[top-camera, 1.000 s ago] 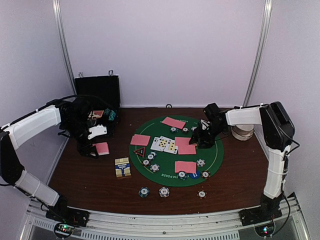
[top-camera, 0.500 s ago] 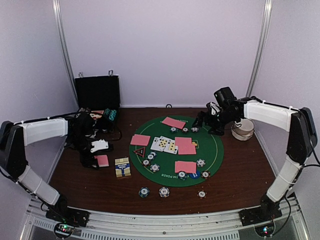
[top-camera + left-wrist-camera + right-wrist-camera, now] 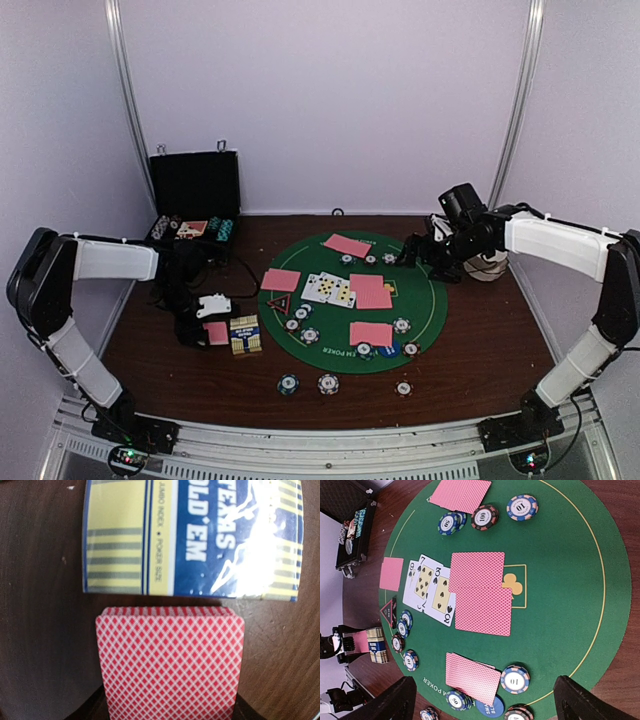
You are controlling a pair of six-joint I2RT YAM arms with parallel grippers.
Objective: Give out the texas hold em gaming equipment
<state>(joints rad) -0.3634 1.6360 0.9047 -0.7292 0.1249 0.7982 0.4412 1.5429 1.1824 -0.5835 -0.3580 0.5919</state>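
Flat wood is below the deck, so the deck would come to rest beside the card box [image 3: 245, 335]. My left gripper needs to release the deck now.
My left gripper [image 3: 205, 322] is shut on a pink-backed deck of cards [image 3: 216, 333], low over the wood just left of the blue-yellow card box [image 3: 245, 335]. In the left wrist view the deck [image 3: 170, 660] sits between my jaws and almost touches the box [image 3: 192, 537]. My right gripper [image 3: 418, 252] is open and empty above the far right rim of the green mat [image 3: 425, 310]. The right wrist view shows pink-backed cards [image 3: 477, 592], face-up cards [image 3: 430, 587], a triangle marker [image 3: 389, 612], chips [image 3: 515, 678] and a blue disc [image 3: 489, 707].
An open black case [image 3: 195, 195] holding chips stands at the back left. A white round object [image 3: 487, 265] sits right of the mat. Three chips [image 3: 328, 383] lie on the wood in front of the mat. Pink-backed card pairs [image 3: 370, 333] lie around the mat.
My left gripper has carried the deck forward and right, down beside the card box. My right gripper has pulled back from the mat's middle to its far right rim.
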